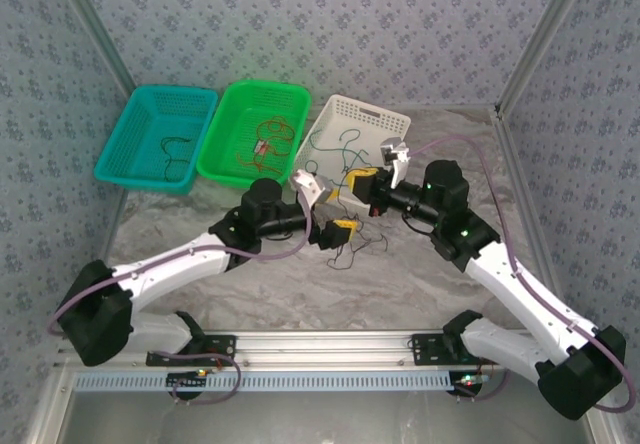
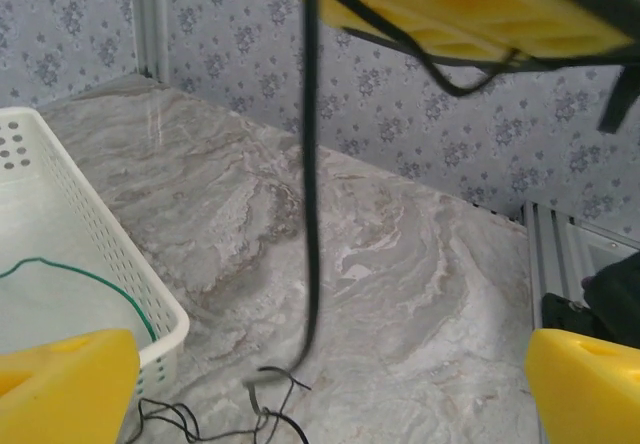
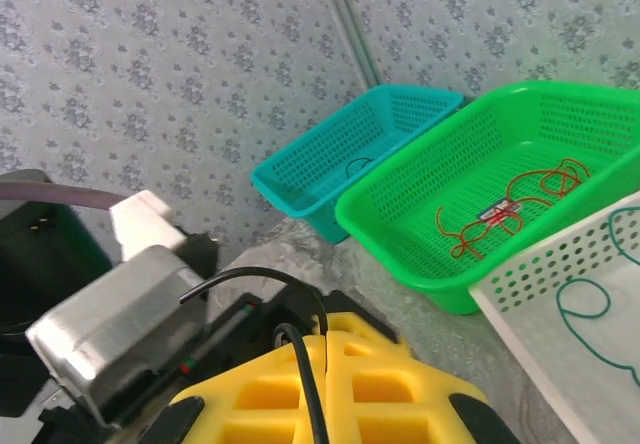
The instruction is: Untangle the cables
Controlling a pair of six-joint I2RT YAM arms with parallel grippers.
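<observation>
I should grab the black cable (image 3: 312, 379) next with my left gripper, on its hanging part above the tangle. That leaves the tangle free to untangle.
My right gripper (image 1: 362, 182) hovers in front of the white basket (image 1: 385, 121), its yellow fingers (image 3: 400, 384) shut on a black cable (image 3: 312, 379). That black cable (image 2: 312, 214) hangs straight down to a loose black tangle (image 2: 230, 419) on the marble table (image 1: 350, 252). My left gripper (image 2: 325, 394) sits just below and beside it (image 1: 338, 214), open wide, with the hanging cable between its spread fingers but touching neither. A red cable (image 3: 500, 209) lies in the green basket (image 1: 232, 154). A green cable (image 2: 80, 274) lies in the white basket.
A teal basket (image 1: 130, 129) at the back left holds a thin black wire (image 1: 172, 149). The three baskets stand in a row along the back wall. An aluminium rail (image 1: 320, 342) runs along the near edge. Patterned walls enclose the table.
</observation>
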